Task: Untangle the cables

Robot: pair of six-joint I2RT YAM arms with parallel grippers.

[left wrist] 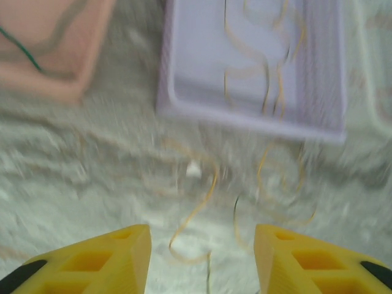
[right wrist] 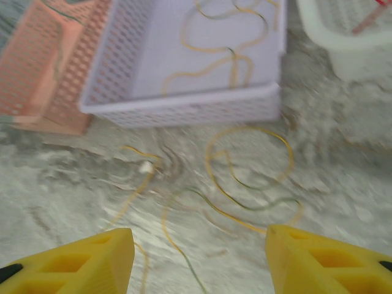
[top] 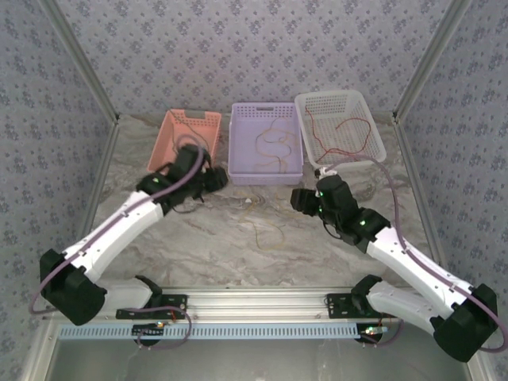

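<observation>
The yellow cable on the table needs to go into the purple bin, so my left gripper should next grab it near its loose end [top: 252,205] [left wrist: 214,175].
Loose yellow and green cables [top: 268,230] lie tangled on the marble table in front of the lilac basket [top: 266,176]. In the left wrist view a yellow cable [left wrist: 197,211] curls on the table ahead of my left gripper [left wrist: 202,245], which is open and empty above it. My right gripper [right wrist: 199,245] is open too, over yellow-green cable loops [right wrist: 245,184]. From above, the left gripper [top: 210,179] and right gripper [top: 299,198] flank the tangle. More yellow cables [top: 274,143] lie in the lilac basket. Red cables [top: 345,131] lie in the white basket [top: 373,151]. A green cable [left wrist: 21,52] lies in the pink basket [left wrist: 58,89].
The three baskets stand side by side at the back of the table, pink [top: 171,127] at the left, then lilac, then white. A small white piece [top: 248,203] lies on the table near the tangle. Patterned walls enclose the table on three sides.
</observation>
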